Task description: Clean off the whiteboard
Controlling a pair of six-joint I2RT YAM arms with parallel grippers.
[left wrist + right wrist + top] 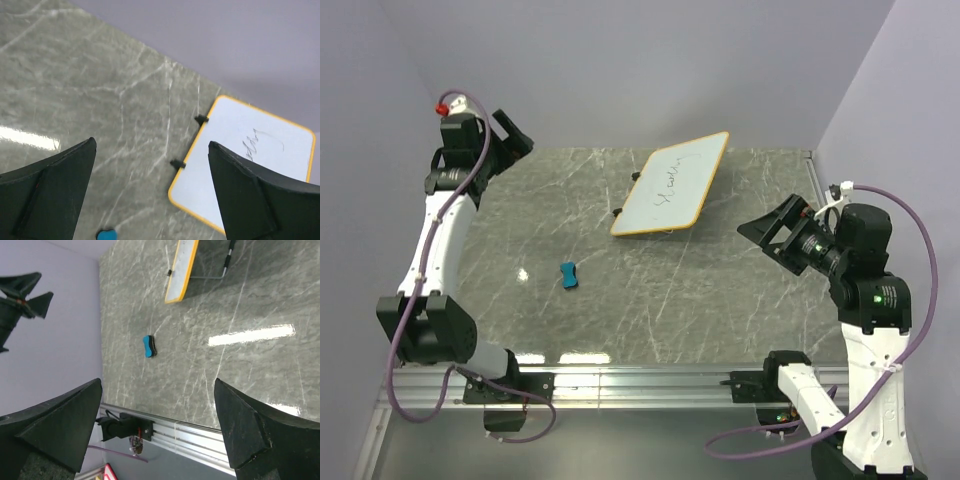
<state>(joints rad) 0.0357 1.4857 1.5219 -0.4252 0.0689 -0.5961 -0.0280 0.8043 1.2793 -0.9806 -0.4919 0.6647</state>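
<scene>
I need to grab the blue eraser next with my left gripper, across its narrow middle [569, 275] from the blue side. Its dark bottom then stays free to erase the whiteboard [672, 186].
The whiteboard [672, 186], white with an orange-yellow rim and dark scribbled writing, stands tilted on small black feet at the back middle of the table. It also shows in the left wrist view [250, 165] and edge-on in the right wrist view [181, 270]. A small blue eraser [568, 275] lies on the table in front of the board, left of it; the right wrist view shows it too [149, 346]. My left gripper [517, 133] is open and empty, raised at the back left. My right gripper [765, 232] is open and empty, raised right of the board.
The marble-patterned table [570, 210] is closed in by pale walls at the back and sides. An aluminium rail [650, 385] runs along the near edge with both arm bases on it.
</scene>
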